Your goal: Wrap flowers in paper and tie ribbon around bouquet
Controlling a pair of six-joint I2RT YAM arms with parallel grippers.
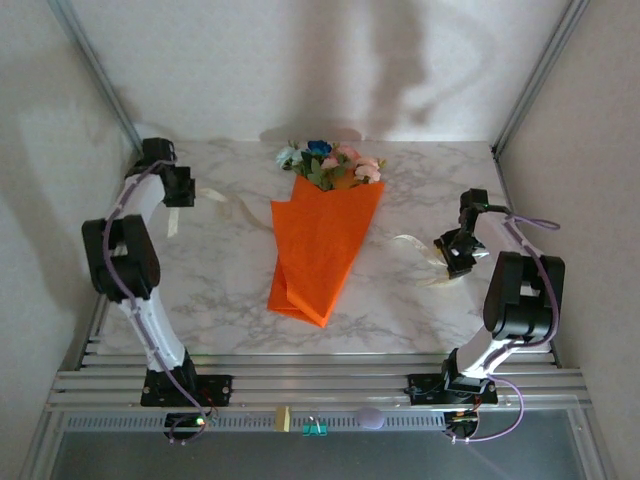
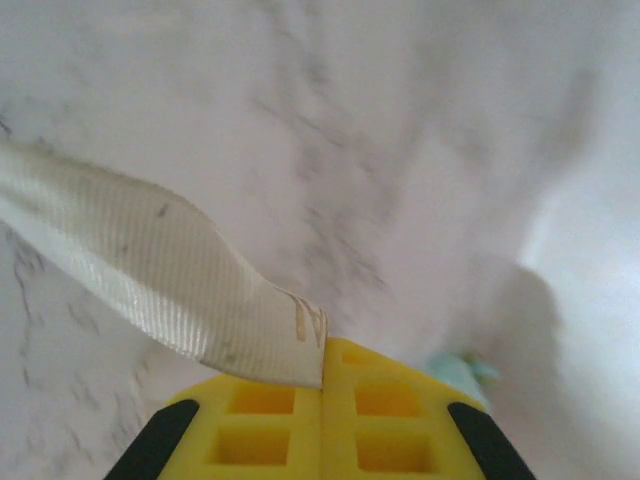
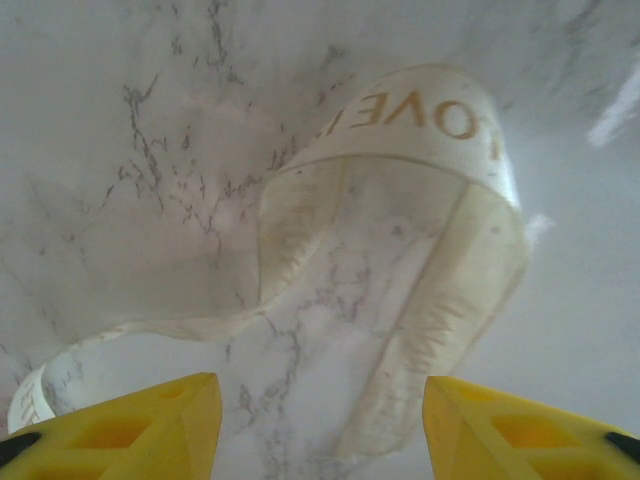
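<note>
I will next use my right gripper to grab the cream ribbon near its loose end, past the curl. That leaves length to tie around the bouquet.
The flowers stick out of the top of an orange paper cone lying in the middle of the marble table, blooms toward the far wall. A cream ribbon runs under the cone to both sides. At the far left my left gripper is shut on the ribbon's end, which is pinched between the yellow pads. My right gripper hovers open over the other ribbon end, a curled loop with gold lettering. The ribbon lies between its yellow fingertips without touching them.
The marble table is bounded by white walls on three sides, with a metal rail at the near edge. A turquoise bloom peeks past the left pads.
</note>
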